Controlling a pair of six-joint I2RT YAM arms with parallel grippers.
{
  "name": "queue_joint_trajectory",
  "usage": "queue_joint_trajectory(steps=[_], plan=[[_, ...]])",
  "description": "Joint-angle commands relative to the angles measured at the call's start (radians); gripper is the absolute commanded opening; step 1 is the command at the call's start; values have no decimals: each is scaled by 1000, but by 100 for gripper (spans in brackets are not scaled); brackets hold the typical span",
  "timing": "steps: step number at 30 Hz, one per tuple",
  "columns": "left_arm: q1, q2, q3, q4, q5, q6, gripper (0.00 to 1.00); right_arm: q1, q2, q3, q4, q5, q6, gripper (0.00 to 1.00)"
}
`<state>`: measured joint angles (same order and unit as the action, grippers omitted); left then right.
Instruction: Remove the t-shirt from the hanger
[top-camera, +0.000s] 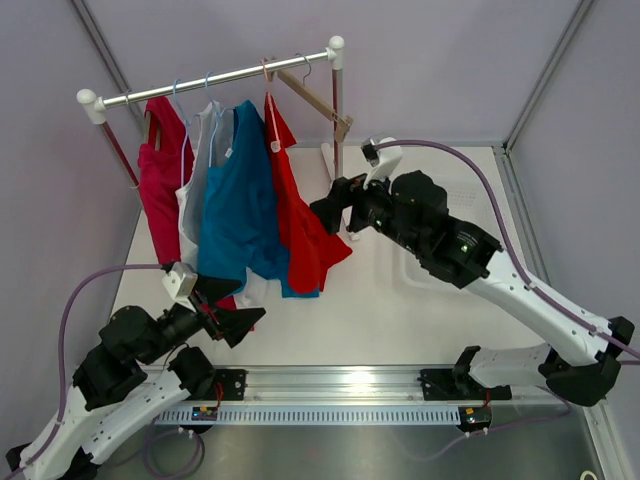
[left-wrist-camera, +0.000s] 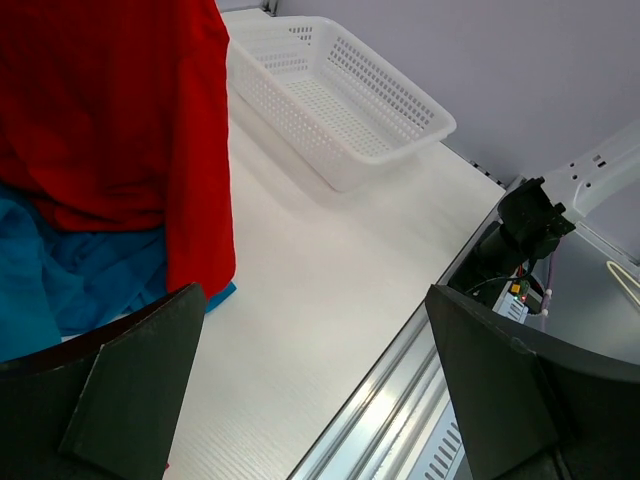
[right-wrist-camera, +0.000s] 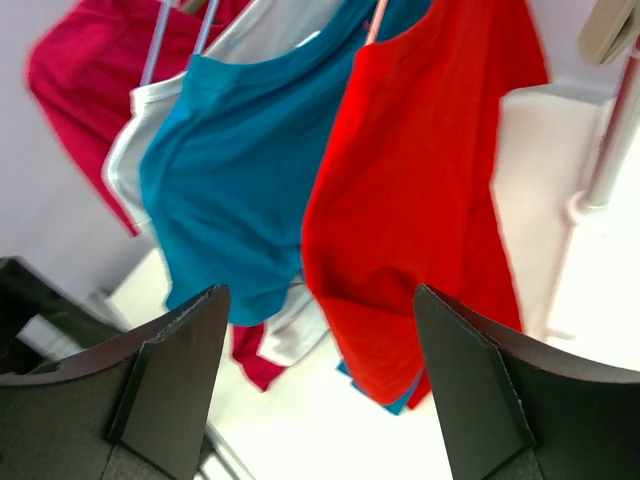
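Note:
The red t-shirt's near shoulder (top-camera: 279, 152) (right-wrist-camera: 370, 63) should be grabbed next by my right gripper, around the hanger's end, to unhook both. The hanger's hook side should be left for my left gripper.
Several t-shirts hang on hangers from a silver rail (top-camera: 215, 77): a crimson one (top-camera: 162, 175), a white one (top-camera: 197, 170), a blue one (top-camera: 235, 195) and a red one (top-camera: 300, 225) at the right end. The red shirt also shows in the right wrist view (right-wrist-camera: 420, 190) and the left wrist view (left-wrist-camera: 110, 110). My right gripper (top-camera: 335, 208) is open and empty, just right of the red shirt at mid height. My left gripper (top-camera: 232, 312) is open and empty, below the shirts' hems near the table's front.
A white mesh basket (left-wrist-camera: 340, 100) lies on the table to the right, under my right arm. The rack's upright post (top-camera: 337, 110) and an empty wooden hanger are right of the red shirt. A metal rail (top-camera: 330, 385) runs along the near edge.

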<state>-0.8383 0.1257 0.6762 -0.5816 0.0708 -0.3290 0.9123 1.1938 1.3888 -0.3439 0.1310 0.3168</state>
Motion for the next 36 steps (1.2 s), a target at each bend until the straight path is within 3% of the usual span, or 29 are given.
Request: queue_joint_trajectory(steps=[1, 13, 16, 24, 28, 36], plan=[[5, -18, -4, 40, 15, 18, 99, 48, 73, 136, -69, 222, -110, 83], [8, -9, -12, 28, -35, -2, 99, 83, 358, 484, -217, 384, -182, 81], [10, -11, -12, 25, -42, -5, 99, 83, 440, 579, -239, 444, -222, 76], [11, 20, -7, 5, -114, -16, 99, 83, 624, 769, -254, 368, -268, 71], [13, 23, -6, -1, -121, -18, 99, 85, 710, 838, -277, 380, -278, 68], [15, 26, -9, 2, -118, -19, 99, 85, 767, 862, -254, 443, -305, 53]])
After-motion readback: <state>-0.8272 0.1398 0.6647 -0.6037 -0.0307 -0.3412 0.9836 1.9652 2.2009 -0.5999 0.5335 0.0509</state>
